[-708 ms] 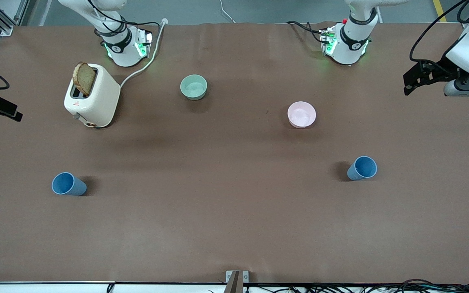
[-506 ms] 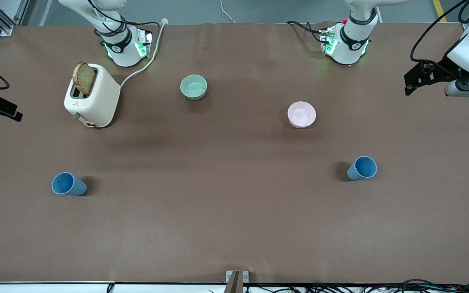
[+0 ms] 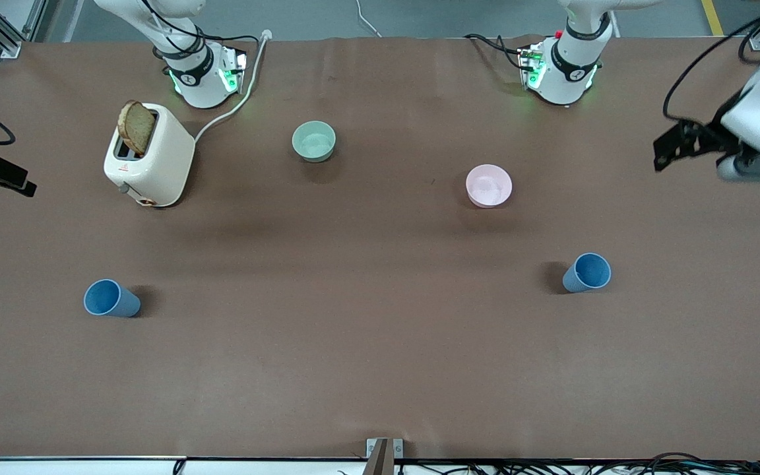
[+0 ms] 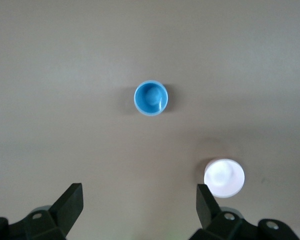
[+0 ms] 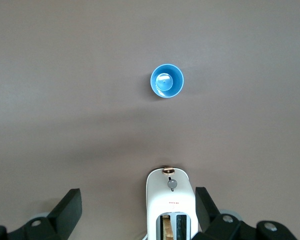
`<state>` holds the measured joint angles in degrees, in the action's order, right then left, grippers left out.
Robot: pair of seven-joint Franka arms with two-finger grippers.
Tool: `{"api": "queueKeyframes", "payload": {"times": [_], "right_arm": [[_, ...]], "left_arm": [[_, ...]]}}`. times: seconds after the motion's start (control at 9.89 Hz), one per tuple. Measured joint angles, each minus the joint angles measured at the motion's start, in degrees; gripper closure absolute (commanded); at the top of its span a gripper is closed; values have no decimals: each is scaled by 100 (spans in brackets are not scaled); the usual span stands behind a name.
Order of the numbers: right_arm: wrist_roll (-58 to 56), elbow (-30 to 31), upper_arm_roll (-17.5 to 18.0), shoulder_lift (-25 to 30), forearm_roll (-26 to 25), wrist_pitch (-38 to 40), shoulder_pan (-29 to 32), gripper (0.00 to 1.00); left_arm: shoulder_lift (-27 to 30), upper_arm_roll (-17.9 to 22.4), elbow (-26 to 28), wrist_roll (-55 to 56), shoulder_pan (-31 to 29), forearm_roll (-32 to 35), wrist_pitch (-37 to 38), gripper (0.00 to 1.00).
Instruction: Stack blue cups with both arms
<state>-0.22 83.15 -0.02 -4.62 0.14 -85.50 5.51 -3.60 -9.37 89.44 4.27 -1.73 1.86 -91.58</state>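
Observation:
The right gripper picks up the blue cup beside the toaster by the cup's rim next, to stack the blue cups.
Two blue cups stand upright and apart on the brown table. One (image 3: 111, 298) is toward the right arm's end and also shows in the right wrist view (image 5: 167, 81). The other (image 3: 587, 272) is toward the left arm's end and also shows in the left wrist view (image 4: 151, 98). My left gripper (image 3: 664, 152) hangs high over the left arm's end of the table, open and empty (image 4: 139, 194). My right gripper (image 3: 24, 188) hangs high over the right arm's end, open and empty (image 5: 138, 197). Neither gripper is close to a cup.
A pink bowl (image 3: 489, 185) sits farther from the front camera than the cup at the left arm's end, and shows in the left wrist view (image 4: 224, 177). A mint-green bowl (image 3: 314, 140) sits mid-table. A white toaster (image 3: 152, 161) holds a bread slice (image 3: 136, 126) near the right arm's base.
The left arm's hand has shifted slightly lower in the front view. The right arm, the cups and the bowls have not moved.

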Motion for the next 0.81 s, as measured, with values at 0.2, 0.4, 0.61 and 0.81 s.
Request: {"api": "queueKeyframes", "payload": {"times": [0.2, 0.4, 0.61, 0.81], "right_arm": [[-417, 40, -14, -82, 0, -70, 63, 0], [-550, 183, -22, -558, 0, -659, 246, 0], [-834, 305, -32, -1340, 2, -1511, 490, 0], [-1111, 853, -40, -1881, 3, -2910, 678, 0]], "left_arm": [[-667, 6, 283, 27, -133, 31, -947, 0], [-1031, 11, 1063, 26, -430, 34, -2228, 0], [-1203, 13, 1959, 21, -643, 34, -3308, 0], [-1351, 2, 2337, 23, -649, 34, -3780, 0]]}}
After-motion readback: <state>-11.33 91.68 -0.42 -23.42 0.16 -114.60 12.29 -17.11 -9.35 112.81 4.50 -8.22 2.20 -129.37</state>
